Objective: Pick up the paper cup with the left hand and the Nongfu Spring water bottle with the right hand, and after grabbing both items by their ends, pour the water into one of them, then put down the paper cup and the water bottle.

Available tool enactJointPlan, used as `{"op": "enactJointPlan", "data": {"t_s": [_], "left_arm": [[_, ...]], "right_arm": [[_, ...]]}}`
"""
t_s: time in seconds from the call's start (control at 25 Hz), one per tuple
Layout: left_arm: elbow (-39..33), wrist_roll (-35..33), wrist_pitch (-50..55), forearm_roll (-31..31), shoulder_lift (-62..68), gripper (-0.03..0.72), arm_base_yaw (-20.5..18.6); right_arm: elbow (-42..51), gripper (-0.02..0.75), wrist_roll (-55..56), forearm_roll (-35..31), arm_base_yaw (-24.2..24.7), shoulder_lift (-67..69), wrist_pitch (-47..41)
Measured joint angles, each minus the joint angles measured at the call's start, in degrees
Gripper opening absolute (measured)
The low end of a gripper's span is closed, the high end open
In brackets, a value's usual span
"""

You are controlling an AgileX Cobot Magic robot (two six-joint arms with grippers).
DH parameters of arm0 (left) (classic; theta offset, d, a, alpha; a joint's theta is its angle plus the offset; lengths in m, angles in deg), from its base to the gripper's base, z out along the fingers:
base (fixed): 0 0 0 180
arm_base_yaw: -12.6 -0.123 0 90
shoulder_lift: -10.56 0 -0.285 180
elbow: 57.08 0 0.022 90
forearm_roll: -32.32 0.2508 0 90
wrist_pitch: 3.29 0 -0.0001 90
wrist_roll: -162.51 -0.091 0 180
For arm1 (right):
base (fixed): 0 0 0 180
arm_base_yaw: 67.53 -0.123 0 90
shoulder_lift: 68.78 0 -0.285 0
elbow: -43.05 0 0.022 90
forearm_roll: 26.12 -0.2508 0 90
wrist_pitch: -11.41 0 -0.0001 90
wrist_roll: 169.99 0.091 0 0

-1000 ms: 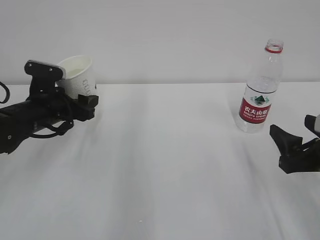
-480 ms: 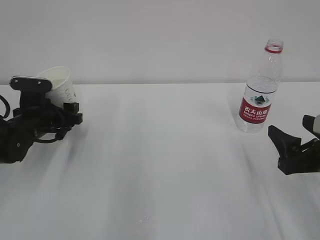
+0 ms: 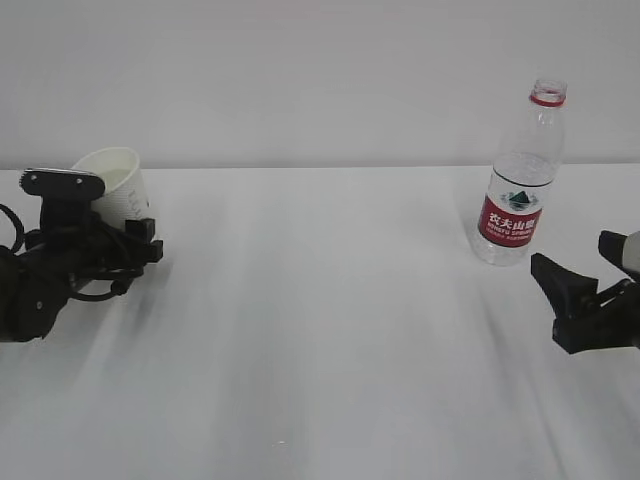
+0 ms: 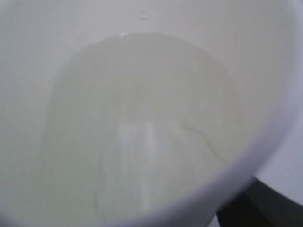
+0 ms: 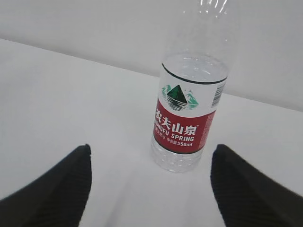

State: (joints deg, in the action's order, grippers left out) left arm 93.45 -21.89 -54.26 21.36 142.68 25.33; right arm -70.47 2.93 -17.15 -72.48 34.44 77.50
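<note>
The paper cup hangs barely above the white table and would stand, so it is time now for my left gripper to release the cup.
At the far left the white paper cup leans a little, low over the table, with my left gripper shut round its lower side. The left wrist view looks straight into the cup, where a pale pool of water lies; one dark finger shows at the bottom right corner. The Nongfu Spring water bottle stands upright and capless at the right, holding some water. My right gripper sits low in front of it, open and apart from it. In the right wrist view, the bottle rises beyond the spread gripper.
A white table runs from edge to edge, ending at a plain pale wall behind. A black cable loops by the left arm.
My left arm has carried the cup leftward and down toward the table. The right gripper has crept slightly left; the bottle has stayed put.
</note>
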Motion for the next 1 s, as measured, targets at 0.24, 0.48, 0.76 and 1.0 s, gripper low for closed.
{"op": "enactJointPlan", "data": {"t_s": [0.24, 0.48, 0.76, 1.0], "left_arm": [[-0.9, 0.0, -1.5, 0.0, 0.1, 0.521, 0.0], [-1.0, 0.0, -5.8, 0.0, 0.1, 0.678, 0.0], [-1.9, 0.0, -5.8, 0.0, -0.5, 0.69, 0.0], [-7.2, 0.0, -5.8, 0.0, -5.4, 0.69, 0.0]], "right_arm": [[0.0, 0.589, -0.1, 0.1, 0.0, 0.0, 0.0], [0.0, 0.589, -0.1, 0.5, 0.0, 0.0, 0.0], [0.0, 0.589, -0.1, 0.5, 0.0, 0.0, 0.0], [0.0, 0.589, -0.1, 0.7, 0.0, 0.0, 0.0]]}}
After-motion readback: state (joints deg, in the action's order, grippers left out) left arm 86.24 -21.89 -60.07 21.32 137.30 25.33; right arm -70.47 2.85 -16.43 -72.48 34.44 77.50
